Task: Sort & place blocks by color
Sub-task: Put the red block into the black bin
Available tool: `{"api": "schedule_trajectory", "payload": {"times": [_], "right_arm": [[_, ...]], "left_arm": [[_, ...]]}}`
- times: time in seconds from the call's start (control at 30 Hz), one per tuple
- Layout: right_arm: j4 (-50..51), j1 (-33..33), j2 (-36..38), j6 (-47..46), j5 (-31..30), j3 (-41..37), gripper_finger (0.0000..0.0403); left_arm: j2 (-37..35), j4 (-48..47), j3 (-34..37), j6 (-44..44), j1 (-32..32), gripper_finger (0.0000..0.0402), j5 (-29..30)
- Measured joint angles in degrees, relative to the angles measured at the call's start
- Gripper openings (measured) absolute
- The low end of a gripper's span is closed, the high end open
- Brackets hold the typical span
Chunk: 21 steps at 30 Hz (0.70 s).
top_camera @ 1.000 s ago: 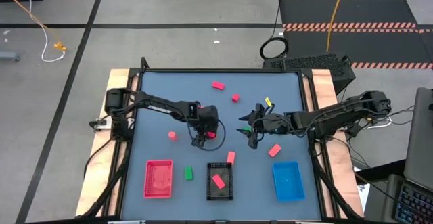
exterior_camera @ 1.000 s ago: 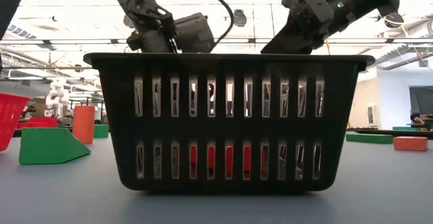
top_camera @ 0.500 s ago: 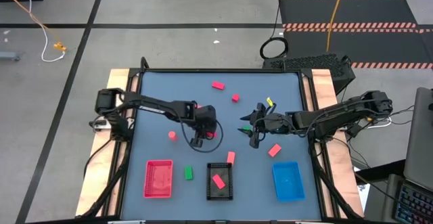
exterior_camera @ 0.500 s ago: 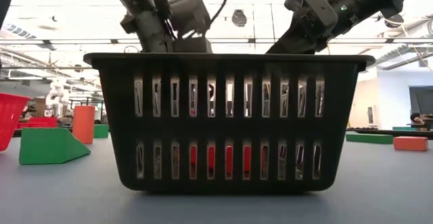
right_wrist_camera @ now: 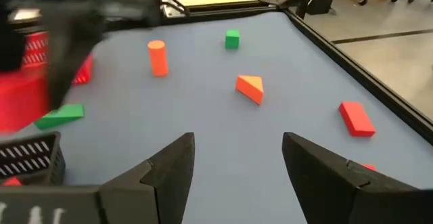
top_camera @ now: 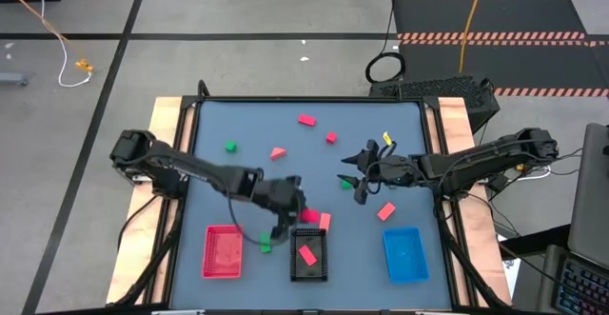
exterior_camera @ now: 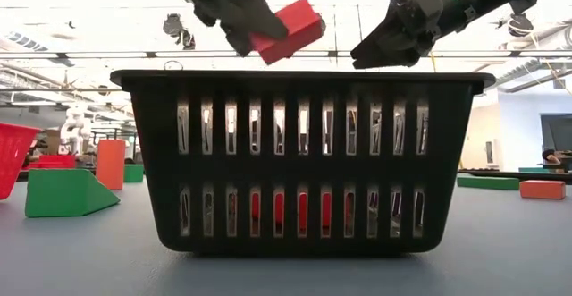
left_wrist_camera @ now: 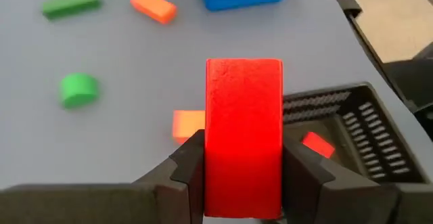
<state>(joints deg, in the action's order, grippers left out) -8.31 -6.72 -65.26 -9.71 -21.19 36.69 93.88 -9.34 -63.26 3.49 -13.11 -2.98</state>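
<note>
My left gripper is holding the pink-red block (top_camera: 309, 216) above and short of the black tray's far rim, and the block would miss if I opened now. My left gripper needs to move it about 5 cm across, over the tray's opening, and lower it about 5 cm before letting go.
My left gripper (left_wrist_camera: 243, 158) is shut on a bright pink-red cuboid block (left_wrist_camera: 243, 109) and hangs just short of the black tray's (top_camera: 296, 267) far rim. In the low view the block (exterior_camera: 288, 29) floats above the tray's rim (exterior_camera: 304, 79). Another red block (top_camera: 307, 255) lies in the black tray. My right gripper (right_wrist_camera: 237, 158) is open and empty, hovering right of the table's middle (top_camera: 360, 180) beside a small green block (top_camera: 347, 185). Salmon blocks (top_camera: 325, 221) (top_camera: 385, 210), a salmon wedge (top_camera: 277, 152), red blocks (top_camera: 306, 120) and green blocks (top_camera: 230, 147) lie flat on the table. My left gripper pinches the red block between its two fingers (left_wrist_camera: 193, 166), on the block's two long side faces (left_wrist_camera: 215, 158). The block sticks out forward past the fingers. The fingers slant down from the table's left. The block is lifted clear and tilted, higher than the black tray but not yet over it.
The red tray (top_camera: 223, 251) stands left of the black tray, the blue tray (top_camera: 404, 254) to its right, all near the near edge. A green wedge (exterior_camera: 67, 193) sits between the red and black trays. A raised rim (top_camera: 309, 99) runs round the table.
My left gripper has taken the red block from the table's middle, lifted it clear and carried it toward the near edge, just short of the black tray. Its arm has swung away, uncovering a green block and the salmon wedge at the far left.
</note>
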Motion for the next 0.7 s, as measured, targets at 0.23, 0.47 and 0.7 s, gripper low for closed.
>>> {"api": "schedule_trajectory", "payload": {"times": [0.23, 0.47, 0.7], "right_arm": [[0.1, -0.3, 1.3, -2.6, 0.3, 0.0, 0.022], [0.4, -0.4, 1.3, -2.9, 0.4, 0.0, 0.022], [1.2, -0.4, 1.3, -3.1, 0.5, 0.0, 0.022]], "left_arm": [[5.0, 1.2, 0.0, 6.8, -6.2, 0.013, 5.0], [8.1, 5.5, 0.0, 10.7, -7.8, 0.0137, 5.4], [8.2, 6.3, 0.0, 10.6, -7.3, 0.03, 4.9]]}}
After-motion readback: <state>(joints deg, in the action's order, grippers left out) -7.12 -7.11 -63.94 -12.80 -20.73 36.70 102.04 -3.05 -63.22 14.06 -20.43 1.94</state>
